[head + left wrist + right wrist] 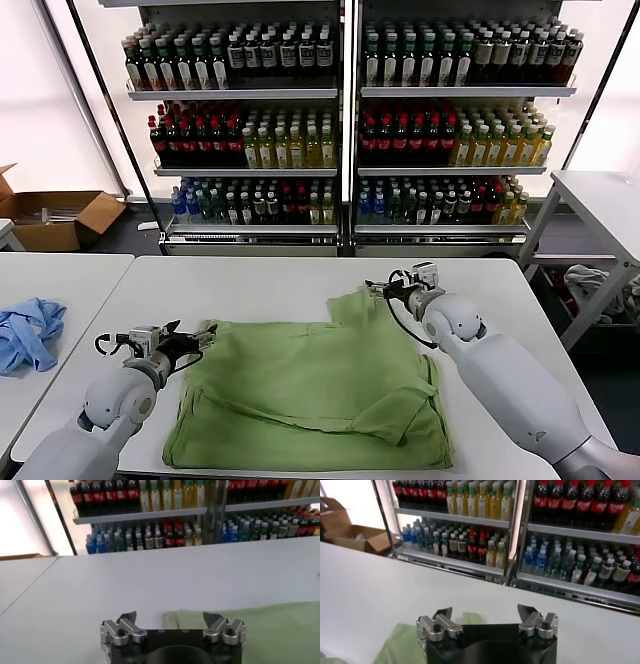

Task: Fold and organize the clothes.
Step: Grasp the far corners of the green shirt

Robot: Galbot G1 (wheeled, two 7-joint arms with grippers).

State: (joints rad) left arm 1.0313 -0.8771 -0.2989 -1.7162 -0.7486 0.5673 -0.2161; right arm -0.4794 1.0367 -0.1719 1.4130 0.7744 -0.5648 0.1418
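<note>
Next, to fold the green shirt (310, 390), my left gripper grabs the corner of its folded top edge (213, 328).
The light green shirt (310, 390) lies partly folded on the white table (260, 285), with one sleeve reaching toward the far right. No collar, buttons or graphic show. My left gripper (207, 335) is open and empty just above the shirt's left far corner; the green cloth (280, 630) shows beyond its jaws in the left wrist view. My right gripper (375, 290) is open and empty above the tip of the far sleeve, a bit of which shows in the right wrist view (400, 640).
A smaller light blue garment (28, 332) lies on a separate table at the left. Shelves of bottles (340, 110) stand behind the table. A cardboard box (55, 215) sits on the floor at the far left. Another table (600, 195) stands at the right.
</note>
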